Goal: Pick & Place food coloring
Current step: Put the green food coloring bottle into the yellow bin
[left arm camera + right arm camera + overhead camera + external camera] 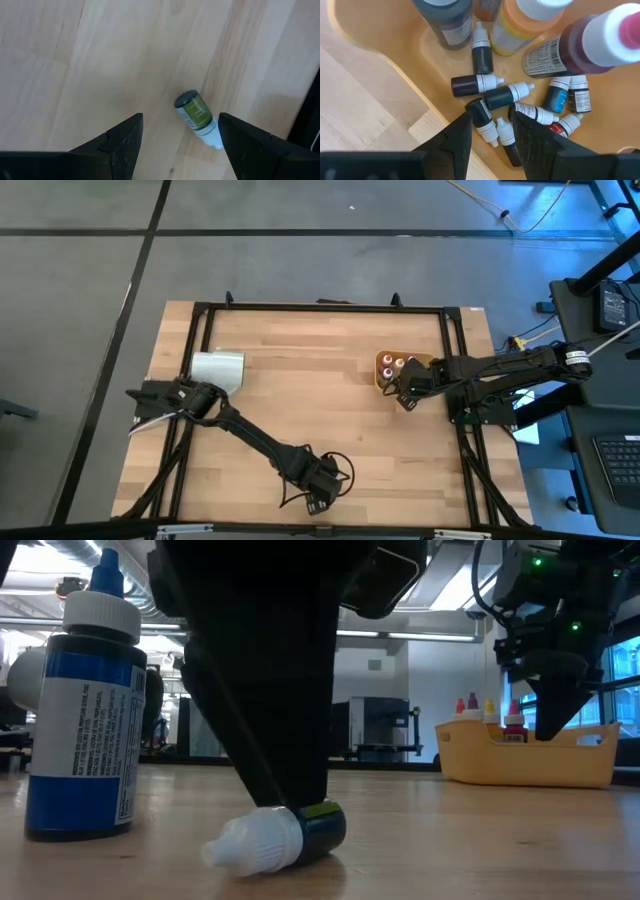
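The food coloring should go into the tan tray, so I should next grab the green bottle with my left gripper by its labelled body (pixel 194 112).
A tiny food coloring bottle (pixel 196 116) with a green label and a white cap lies on its side on the wooden table, near the near edge (pixel 282 835). My left gripper (pixel 180 147) hangs open just above it, pointing down, one finger on each side (pixel 320 488). At the far right stands a tan tray (pixel 378 372) holding several small food coloring bottles (pixel 520 112) in a loose pile. My right gripper (pixel 490 117) stands over that pile, fingers apart (pixel 405 393). My left gripper touches nothing. My right gripper's fingers (pixel 460 135) reach down among the small bottles in the tray; a dark bottle with a white cap (pixel 481 116) lies right beside one finger. I cannot tell whether it touches any of them.
Larger bottles, red (pixel 580 45), yellow (pixel 520 30) and dark (pixel 445 20), stand in the tray behind the pile. A big blue bottle (pixel 85 710) stands upright on the table close to the lying one. A pale cylinder (pixel 218 368) lies at the far left.
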Controlling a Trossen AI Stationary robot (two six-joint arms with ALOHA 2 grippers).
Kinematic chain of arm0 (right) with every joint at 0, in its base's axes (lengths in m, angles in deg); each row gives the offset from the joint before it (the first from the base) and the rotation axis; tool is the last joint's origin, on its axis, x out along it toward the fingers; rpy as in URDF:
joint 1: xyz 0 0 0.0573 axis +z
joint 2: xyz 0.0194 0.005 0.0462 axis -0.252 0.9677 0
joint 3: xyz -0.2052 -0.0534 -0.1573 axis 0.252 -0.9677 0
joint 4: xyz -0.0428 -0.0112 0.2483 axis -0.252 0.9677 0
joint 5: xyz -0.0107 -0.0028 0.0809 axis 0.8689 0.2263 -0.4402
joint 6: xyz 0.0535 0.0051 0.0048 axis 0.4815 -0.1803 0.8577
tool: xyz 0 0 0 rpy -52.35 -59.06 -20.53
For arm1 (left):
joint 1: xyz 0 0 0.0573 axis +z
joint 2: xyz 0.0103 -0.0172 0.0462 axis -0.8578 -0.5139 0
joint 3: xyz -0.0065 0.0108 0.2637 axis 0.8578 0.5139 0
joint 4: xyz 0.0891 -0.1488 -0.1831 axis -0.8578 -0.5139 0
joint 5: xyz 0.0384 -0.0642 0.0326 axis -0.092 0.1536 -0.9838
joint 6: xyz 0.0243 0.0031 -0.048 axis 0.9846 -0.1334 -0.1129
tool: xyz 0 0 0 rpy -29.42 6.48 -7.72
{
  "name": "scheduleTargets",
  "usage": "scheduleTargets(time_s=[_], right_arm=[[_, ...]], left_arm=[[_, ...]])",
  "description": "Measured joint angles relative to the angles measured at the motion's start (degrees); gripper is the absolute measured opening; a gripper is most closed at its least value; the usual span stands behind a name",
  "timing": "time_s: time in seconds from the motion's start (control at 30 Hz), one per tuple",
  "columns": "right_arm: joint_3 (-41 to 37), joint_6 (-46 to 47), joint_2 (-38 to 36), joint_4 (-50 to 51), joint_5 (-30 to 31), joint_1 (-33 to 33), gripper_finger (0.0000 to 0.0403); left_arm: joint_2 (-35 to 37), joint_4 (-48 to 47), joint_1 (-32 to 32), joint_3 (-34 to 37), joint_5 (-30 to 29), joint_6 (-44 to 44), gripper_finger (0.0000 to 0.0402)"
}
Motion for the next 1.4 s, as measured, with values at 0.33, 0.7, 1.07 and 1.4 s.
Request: scheduleTargets(time_s=[0.33,0.7,1.07,1.4], right_arm=[[0.0,-0.82,0.0,0.07,0.0,0.02,0.0145],[0.0,-1.35,0.0,0.05,0.02,0.04,0.0145],[0.0,-1.33,0.0,0.03,0.02,0.07,0.0145],[0.0,-1.31,0.0,0.0,0.02,0.04,0.0145]], left_arm=[[-1.73,0.76,1.63,-0.11,3.38,0.01,0.0253],[-1.46,0.14,1.42,-0.07,2.52,-0.37,0.0252],[-1.46,-0.39,1.42,-0.07,1.74,1.39,0.0248],[-1.46,-1.67,1.39,-0.04,1.46,-0.23,0.0174]])
